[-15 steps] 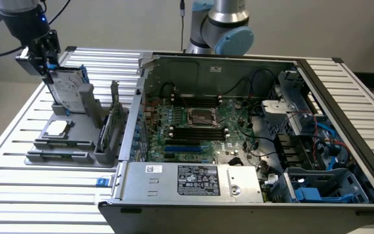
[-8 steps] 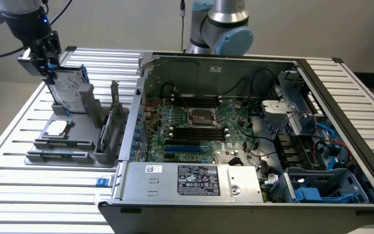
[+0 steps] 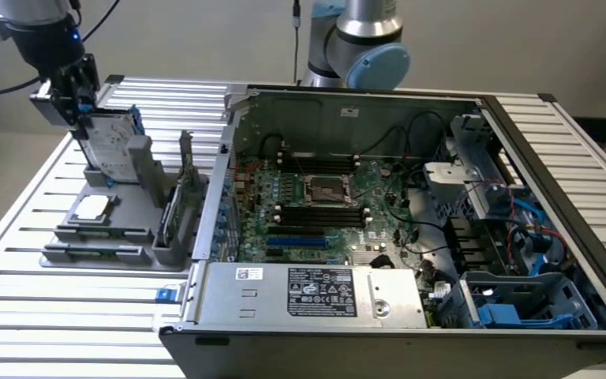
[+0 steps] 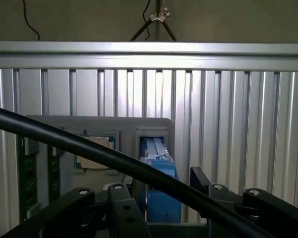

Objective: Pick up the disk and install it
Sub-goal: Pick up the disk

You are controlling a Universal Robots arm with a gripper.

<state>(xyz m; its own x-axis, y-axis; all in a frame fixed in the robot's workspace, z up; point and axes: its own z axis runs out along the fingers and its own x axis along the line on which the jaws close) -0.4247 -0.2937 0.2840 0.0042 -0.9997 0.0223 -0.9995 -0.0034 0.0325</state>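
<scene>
I should close my gripper on the disk now, because my fingers reach down past the disk's upper edge, beside the blue carrier in the wrist view. Closing now would hold it.
The disk [image 3: 114,139], a silver-grey drive with a white label in a blue carrier, stands upright in a slot of the grey holder [image 3: 101,257] at the exterior view's left. My gripper [image 3: 79,110] is at the disk's upper edge, open. In the wrist view the blue carrier edge of the disk [image 4: 158,171] rises between my black fingers [image 4: 120,203], and the gripper [image 4: 161,193] straddles it with a gap on either side. A black cable [image 4: 54,141] crosses in front and hides part of the holder [image 4: 154,125].
The open computer case [image 3: 555,126] fills the exterior view's right, with a motherboard [image 3: 324,197], a grey power-supply box [image 3: 314,292] and a blue drive bay [image 3: 514,309]. The holder also carries a square chip [image 3: 91,208], an upright card [image 3: 184,201] and memory sticks. A second arm [image 3: 366,47] stands behind the case.
</scene>
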